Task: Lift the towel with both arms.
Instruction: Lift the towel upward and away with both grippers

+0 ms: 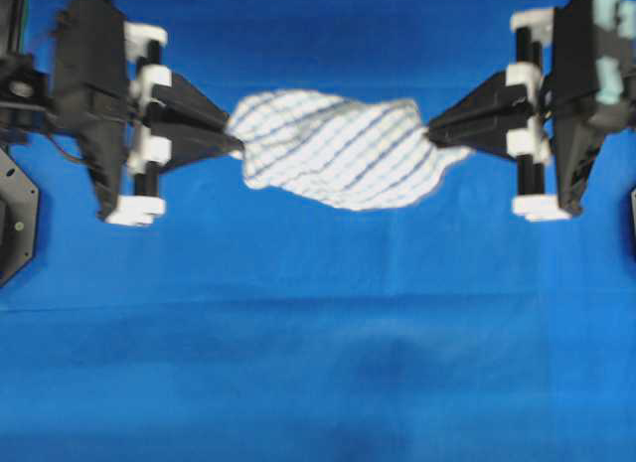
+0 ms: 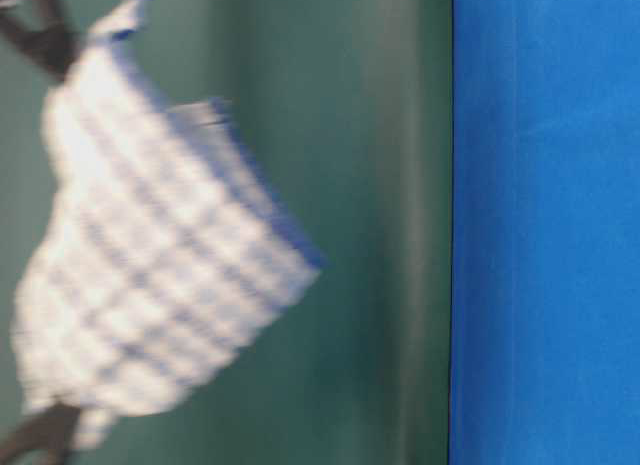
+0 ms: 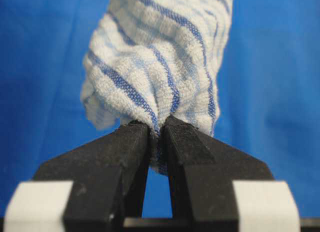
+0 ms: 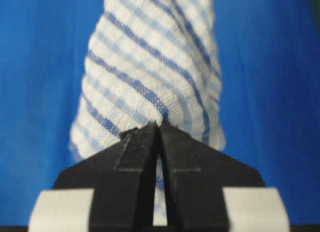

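Observation:
The white towel (image 1: 333, 151) hangs stretched well above the blue cloth in the overhead view, but it's too early to let go. My right gripper should keep hold of it for now and raise it about 9 cm first, then open.
The white towel (image 1: 333, 151) with thin blue checked stripes hangs stretched between my two grippers above the blue cloth. At its left end my left gripper (image 1: 237, 142) is shut on it, the fabric pinched between the black fingertips (image 3: 137, 134). My right gripper (image 1: 431, 134) is shut on the towel's right end, the cloth (image 4: 150, 77) bunched just past its tips. The towel (image 3: 160, 62) twists slightly along its length. Seen blurred from table level, the towel (image 2: 150, 255) hangs clear of the blue surface (image 2: 545, 225), with dark fingertips at both ends.
A plain blue cloth (image 1: 318, 343) covers the whole table under both arms. A black mount (image 1: 15, 214) sits at the left edge. Behind the towel in the table-level view is a green wall (image 2: 380, 225).

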Tool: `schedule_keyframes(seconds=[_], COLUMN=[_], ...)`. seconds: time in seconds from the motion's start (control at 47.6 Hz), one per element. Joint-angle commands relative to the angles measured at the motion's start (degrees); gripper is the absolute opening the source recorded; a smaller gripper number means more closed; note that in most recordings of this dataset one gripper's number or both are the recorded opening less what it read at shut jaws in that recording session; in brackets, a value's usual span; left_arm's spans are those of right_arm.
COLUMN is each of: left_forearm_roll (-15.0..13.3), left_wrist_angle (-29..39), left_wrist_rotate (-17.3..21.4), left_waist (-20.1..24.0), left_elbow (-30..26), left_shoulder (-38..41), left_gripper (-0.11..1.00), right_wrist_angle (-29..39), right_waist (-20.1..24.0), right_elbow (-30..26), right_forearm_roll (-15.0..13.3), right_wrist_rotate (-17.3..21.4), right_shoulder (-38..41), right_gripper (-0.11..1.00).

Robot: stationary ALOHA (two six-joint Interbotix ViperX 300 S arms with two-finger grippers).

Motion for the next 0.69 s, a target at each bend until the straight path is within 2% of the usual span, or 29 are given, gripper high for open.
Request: schedule_keyframes(seconds=[0.0, 0.231, 0.294, 0.504, 0.672], left_forearm_roll=[0.00, 0.26, 0.26, 0.26, 0.26], left_wrist_angle=[2.55, 6.94, 7.91, 9.05, 9.05], left_wrist_rotate=[0.18, 0.44, 1.58, 5.71, 5.89], left_waist=[0.53, 1.41, 1.49, 1.41, 1.58], left_elbow=[-4.66, -11.69, -12.92, -13.18, -13.18], left_shoulder=[-1.93, -3.34, -3.34, -2.90, -2.90], left_gripper=[0.06, 0.06, 0.06, 0.06, 0.06], right_wrist_angle=[1.76, 5.54, 6.15, 6.24, 6.15], right_waist=[-0.18, -0.18, -0.18, -0.18, -0.18], right_elbow=[-4.66, -12.48, -14.41, -15.38, -16.17], right_forearm_roll=[-0.97, -2.29, -2.29, -2.29, -2.29], right_wrist_rotate=[-0.18, -0.26, -0.35, -0.97, -1.23], right_shoulder=[-0.44, -0.44, -0.35, 0.62, 2.37], right_gripper=[0.02, 0.02, 0.02, 0.02, 0.02])
